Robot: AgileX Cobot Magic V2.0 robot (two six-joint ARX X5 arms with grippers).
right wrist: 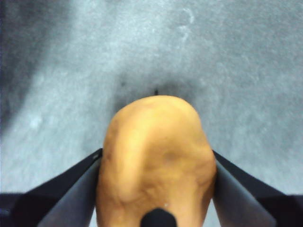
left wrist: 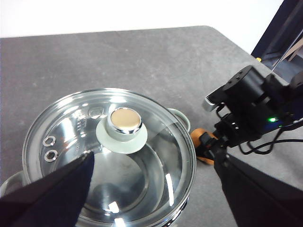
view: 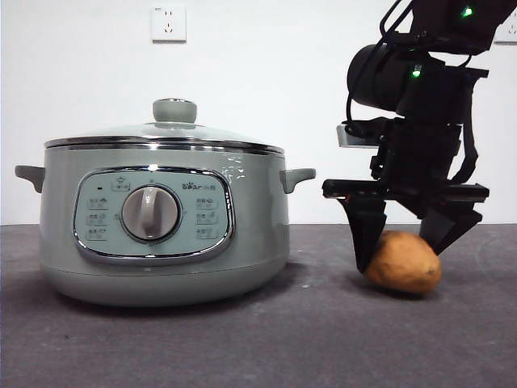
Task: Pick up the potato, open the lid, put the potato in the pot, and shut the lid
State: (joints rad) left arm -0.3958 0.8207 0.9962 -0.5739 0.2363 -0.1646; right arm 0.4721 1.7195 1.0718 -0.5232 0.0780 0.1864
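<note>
I will grab the lid by its round knob with my left gripper next, and that will open the pot for the potato [view: 404, 263].
The potato [view: 404, 263] lies on the dark table, to the right of the pot [view: 161, 267]. My right gripper [view: 404, 250] reaches down over it, and in the right wrist view its two jaws press on both sides of the potato [right wrist: 156, 161]. The glass lid [view: 161, 137] with its pale-green knob [view: 174, 110] sits shut on the pot. My left gripper [left wrist: 154, 158] hovers open above the lid [left wrist: 71, 123], its jaws wide apart either side of the knob [left wrist: 124, 120]. The left wrist view also shows the right gripper [left wrist: 210, 146] at the potato [left wrist: 199, 139].
A white wall with a socket [view: 168, 23] stands behind the table. The dark grey table top [view: 323, 339] runs in front of the pot and potato. The table's far edge [left wrist: 142, 29] shows in the left wrist view.
</note>
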